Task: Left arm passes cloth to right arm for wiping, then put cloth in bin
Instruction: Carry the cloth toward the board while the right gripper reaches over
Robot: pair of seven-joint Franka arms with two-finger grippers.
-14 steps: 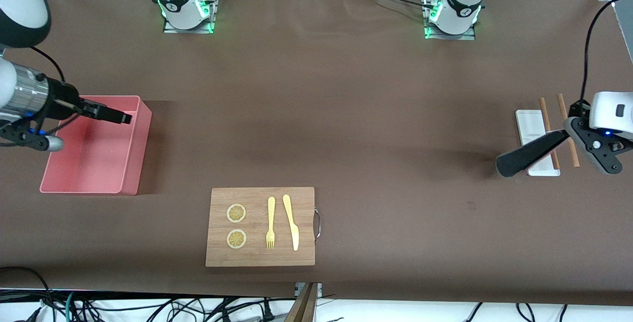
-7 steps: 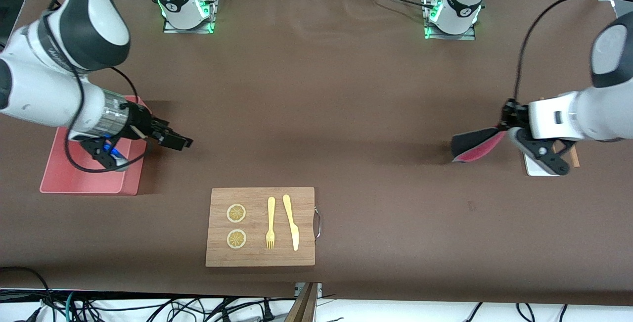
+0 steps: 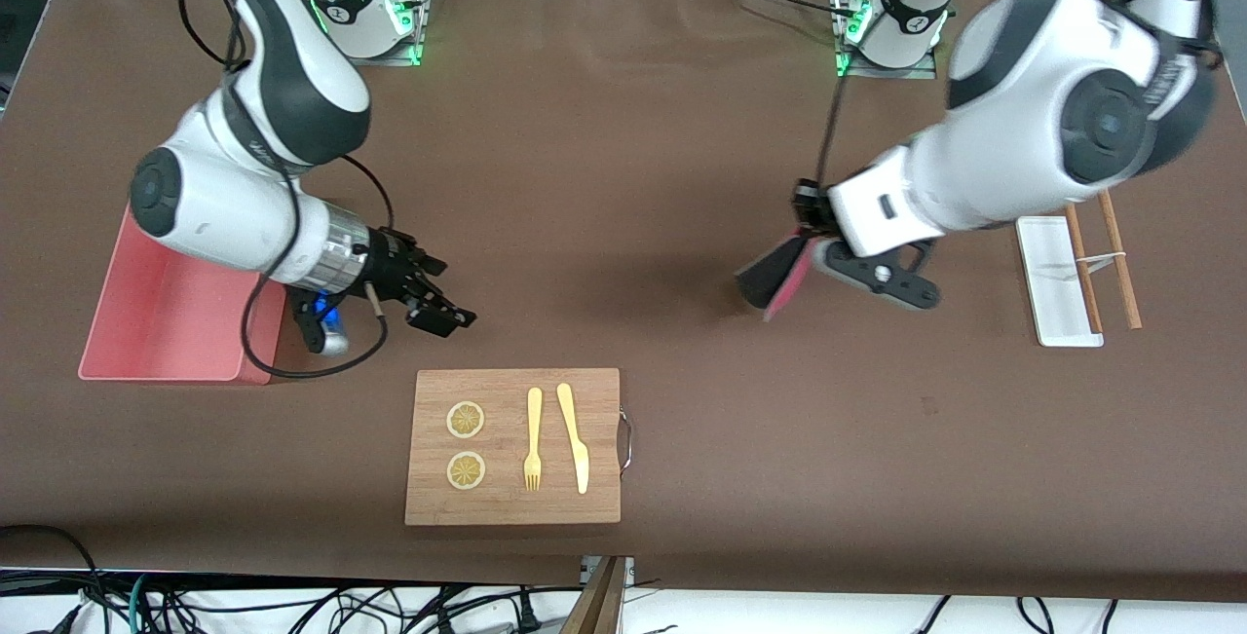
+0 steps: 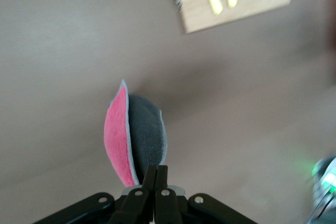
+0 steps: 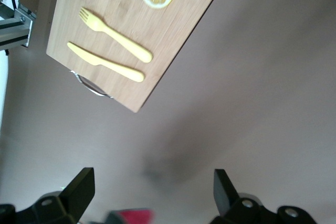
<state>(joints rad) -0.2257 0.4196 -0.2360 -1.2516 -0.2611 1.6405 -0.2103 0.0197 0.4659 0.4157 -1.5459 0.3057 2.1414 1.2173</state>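
Note:
My right gripper is to take over the wiping. It will grab the pink cloth by its grey-trimmed edge next.
My left gripper (image 3: pixel 805 250) is shut on the cloth (image 3: pixel 776 279), which hangs pink on one side and dark grey on the other, over the bare table toward the middle. In the left wrist view the shut fingers (image 4: pixel 157 174) pinch the cloth's edge (image 4: pixel 137 136). My right gripper (image 3: pixel 446 313) is open and empty over the table between the pink bin (image 3: pixel 166 366) and the cutting board. In the right wrist view its jaws stand wide apart (image 5: pixel 151 188), and a pink bit of the cloth (image 5: pixel 130 216) shows farther off. The right arm hides part of the bin.
A wooden cutting board (image 3: pixel 513 446) with two lemon slices, a yellow fork and a yellow knife lies nearer to the front camera; it also shows in the right wrist view (image 5: pixel 137 30). A small white board with a wooden stand lies toward the left arm's end.
Both arms have swung toward the table's middle. The left gripper carried the cloth away from the white board. The right gripper moved off the bin to beside the cutting board.

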